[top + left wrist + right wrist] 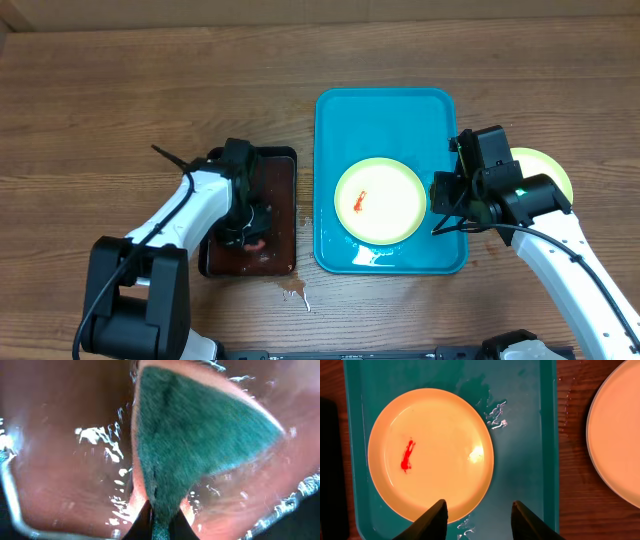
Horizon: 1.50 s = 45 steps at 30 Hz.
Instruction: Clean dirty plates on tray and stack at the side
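The yellow-green plate's rim should be pinched next by my right gripper on the side facing the other plate, so the yellow-green plate's smeared side stays free to clean.
A pale yellow-green plate (379, 200) with a red-orange smear lies on the turquoise tray (385, 110); it also shows in the right wrist view (430, 452). Another pale plate (548, 170) lies on the wood right of the tray, partly hidden by my right arm; its edge shows in the right wrist view (617, 430). My right gripper (477, 510) is open above the tray's right side, at the plate's rim. My left gripper (162, 522) is shut on a green sponge (195, 435) in the wet dark tray (285, 215). A third plate is not in view.
Water pools on the turquoise tray (492, 412) near the plate. A small wet spill (295, 292) lies on the wooden table below the dark tray. Bare wood (120, 90) stretches to the left and back.
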Tool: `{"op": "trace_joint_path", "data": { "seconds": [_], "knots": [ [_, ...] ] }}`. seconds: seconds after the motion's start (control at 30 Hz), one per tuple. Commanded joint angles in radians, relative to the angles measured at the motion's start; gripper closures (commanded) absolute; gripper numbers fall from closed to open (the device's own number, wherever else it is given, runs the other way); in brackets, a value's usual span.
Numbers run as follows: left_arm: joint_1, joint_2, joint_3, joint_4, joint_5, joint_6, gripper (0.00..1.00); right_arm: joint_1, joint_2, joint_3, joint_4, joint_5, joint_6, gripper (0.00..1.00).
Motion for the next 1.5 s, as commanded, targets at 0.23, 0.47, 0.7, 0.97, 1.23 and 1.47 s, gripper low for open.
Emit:
{"op": "trace_joint_path", "data": {
  "seconds": [0.23,0.47,0.7,0.97,1.23,1.47],
  "knots": [
    [-0.011,-0.009,0.2,-0.095,-0.047,0.09,0.49,-0.002,-0.003,0.01,-0.002,-0.002,-0.004,0.56],
    [-0.014,-0.004,0.106,0.016,-0.124,0.087,0.5,-0.002,-0.002,0.01,-0.016,0.047,0.05,0.51],
    [-0.014,0.024,0.011,0.116,-0.053,0.058,0.8,-0.002,-0.001,0.007,-0.017,0.074,0.119,0.47],
    [-0.005,0.024,0.077,0.026,-0.054,0.096,0.96,-0.017,0.053,-0.019,-0.019,0.079,0.14,0.39],
    [0.008,-0.003,0.325,-0.178,-0.089,0.157,0.96,-0.057,0.129,-0.023,0.033,-0.094,-0.039,0.39],
    [0.008,-0.003,0.516,-0.31,-0.131,0.185,0.96,-0.055,0.217,-0.025,0.09,-0.097,-0.049,0.4]
  ]
}}
